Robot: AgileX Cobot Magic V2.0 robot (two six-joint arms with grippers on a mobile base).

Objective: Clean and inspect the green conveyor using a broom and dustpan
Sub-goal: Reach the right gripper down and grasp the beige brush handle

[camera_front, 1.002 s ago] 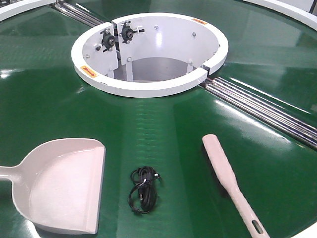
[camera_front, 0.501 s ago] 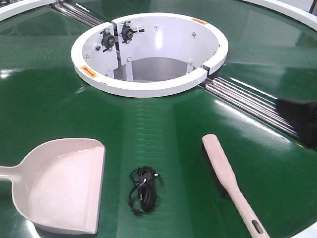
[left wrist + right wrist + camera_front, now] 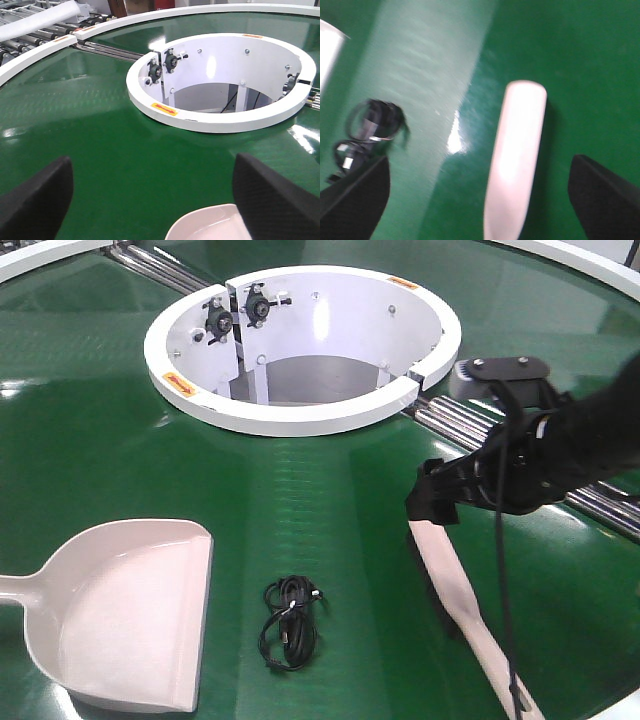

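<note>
My right gripper grips the narrow beige broom [image 3: 452,585] by its rounded end [image 3: 430,533] next, to sweep the green conveyor clean.
The green conveyor [image 3: 100,440] fills the front view. On it, at the lower left, lies the beige dustpan [image 3: 130,615], mouth facing right. The narrow beige broom [image 3: 452,585] lies at the lower right. My right gripper [image 3: 432,498] hangs over the broom's far end. In the right wrist view it is open [image 3: 480,202], with the broom [image 3: 515,160] between its fingers [image 3: 605,200] and nothing gripped. The left gripper [image 3: 155,200] is open above the belt, with a corner of the dustpan [image 3: 210,227] by its right finger. It does not show in the front view.
A coiled black cable [image 3: 290,622] lies on the belt between dustpan and broom, also in the right wrist view as the cable [image 3: 370,125]. The white ring hub [image 3: 300,415] stands behind. Metal roller strips [image 3: 480,435] run off it to the right, under the right arm.
The right arm came in from the right edge and moved left over the broom's far end. Dustpan, broom and cable have not moved.
</note>
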